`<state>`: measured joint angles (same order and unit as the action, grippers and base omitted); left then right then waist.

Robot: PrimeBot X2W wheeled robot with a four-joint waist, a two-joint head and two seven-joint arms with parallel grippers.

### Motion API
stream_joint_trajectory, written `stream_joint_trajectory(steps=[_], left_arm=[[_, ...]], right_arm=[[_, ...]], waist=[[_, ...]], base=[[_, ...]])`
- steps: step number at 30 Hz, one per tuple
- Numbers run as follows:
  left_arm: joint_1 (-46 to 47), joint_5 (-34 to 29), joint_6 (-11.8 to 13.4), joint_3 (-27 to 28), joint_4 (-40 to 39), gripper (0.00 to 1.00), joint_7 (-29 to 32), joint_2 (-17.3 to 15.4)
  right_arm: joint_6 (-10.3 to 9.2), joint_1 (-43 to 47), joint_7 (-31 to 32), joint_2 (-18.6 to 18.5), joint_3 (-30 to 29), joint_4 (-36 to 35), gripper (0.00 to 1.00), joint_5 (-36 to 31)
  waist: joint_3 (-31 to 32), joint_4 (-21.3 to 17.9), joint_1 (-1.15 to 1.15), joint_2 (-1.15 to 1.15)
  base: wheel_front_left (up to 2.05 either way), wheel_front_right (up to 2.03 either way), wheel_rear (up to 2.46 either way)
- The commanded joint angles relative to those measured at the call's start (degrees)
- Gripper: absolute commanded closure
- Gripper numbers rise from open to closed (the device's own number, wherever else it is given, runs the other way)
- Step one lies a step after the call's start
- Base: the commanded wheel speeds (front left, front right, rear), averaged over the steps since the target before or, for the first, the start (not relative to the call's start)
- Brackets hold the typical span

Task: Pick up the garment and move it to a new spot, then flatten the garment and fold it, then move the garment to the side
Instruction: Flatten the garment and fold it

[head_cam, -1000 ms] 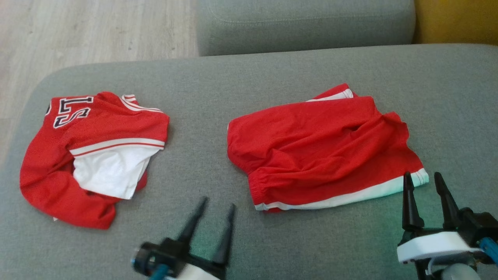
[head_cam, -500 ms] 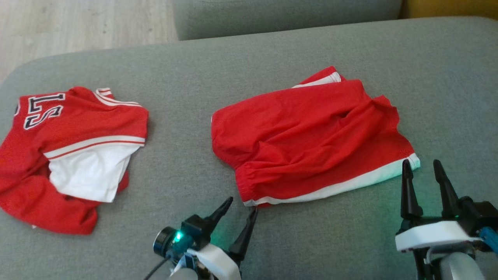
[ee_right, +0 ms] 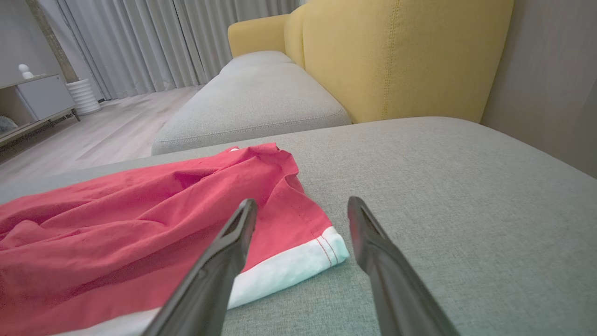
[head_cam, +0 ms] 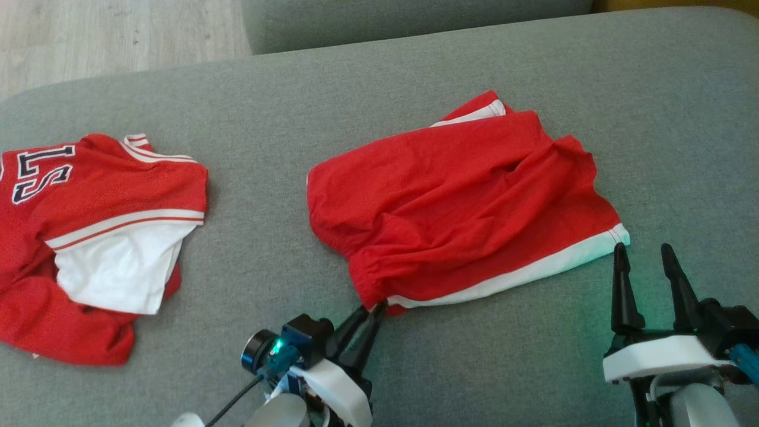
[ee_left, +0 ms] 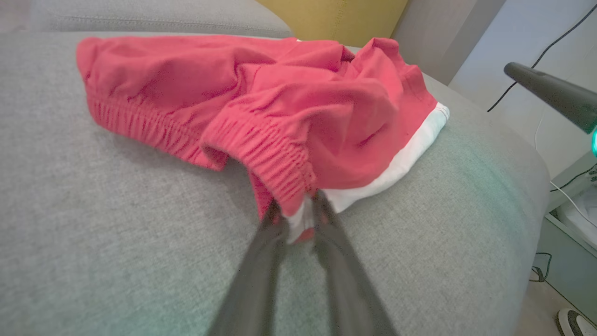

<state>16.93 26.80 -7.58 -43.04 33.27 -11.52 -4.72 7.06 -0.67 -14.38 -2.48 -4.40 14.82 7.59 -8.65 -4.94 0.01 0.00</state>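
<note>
My right gripper should next pick up the red shorts (head_cam: 462,206) by the white-striped hem corner (head_cam: 617,235), so that I can move them and straighten them.
The garment (head_cam: 462,201) is a pair of red shorts with a white hem, lying crumpled on the grey sofa cushion (head_cam: 415,77). My left gripper (head_cam: 376,308) is at its near-left corner, shut on the cloth. In the left wrist view the two fingers pinch the elastic waistband and white hem of the garment (ee_left: 280,107), with cloth showing inside the left gripper (ee_left: 298,212). My right gripper (head_cam: 643,252) stands open just short of the near-right corner. In the right wrist view the white corner of the garment (ee_right: 116,219) lies ahead of the right gripper (ee_right: 302,203), untouched.
A second red piece, a jersey (head_cam: 107,196) with black letters and a white lining, lies at the cushion's left. Wooden floor (head_cam: 89,35) lies beyond the left edge. Another grey cushion (head_cam: 385,18) and a yellow backrest (ee_right: 396,56) stand behind.
My left gripper went forward to the shorts' near-left corner and closed on it. The head camera shifted, sliding the whole scene left and up. The right gripper stayed open in place.
</note>
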Motion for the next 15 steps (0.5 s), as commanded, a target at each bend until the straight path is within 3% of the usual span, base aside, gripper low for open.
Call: stream_joint_trajectory(steps=[1, 6, 15], left_arm=[[2.4, 0.0, 0.1, 0.8, -1.1, 1.0, -0.8, -0.6], [2.5, -0.1, 0.3, 0.2, -0.8, 1.0, -1.7, -1.6], [0.8, -1.7, 1.8, -0.4, -3.2, 1.0, -2.7, -3.0]], right_arm=[[0.43, -2.1, -0.6, -0.4, 1.1, -1.4, 0.0, 0.1], [0.43, -1.9, -0.6, -0.4, -0.5, 1.8, 0.0, -1.7], [0.43, -8.8, 1.6, -0.4, -5.8, 16.0, 0.0, -5.3]], waist=[[0.1, 0.0, -0.01, 0.0], [0.7, 0.5, -0.01, 0.0], [2.3, 1.8, -0.01, 0.0]], base=[[0.0, 0.0, 0.0], [0.0, 0.0, 0.0], [0.0, 0.0, 0.0]])
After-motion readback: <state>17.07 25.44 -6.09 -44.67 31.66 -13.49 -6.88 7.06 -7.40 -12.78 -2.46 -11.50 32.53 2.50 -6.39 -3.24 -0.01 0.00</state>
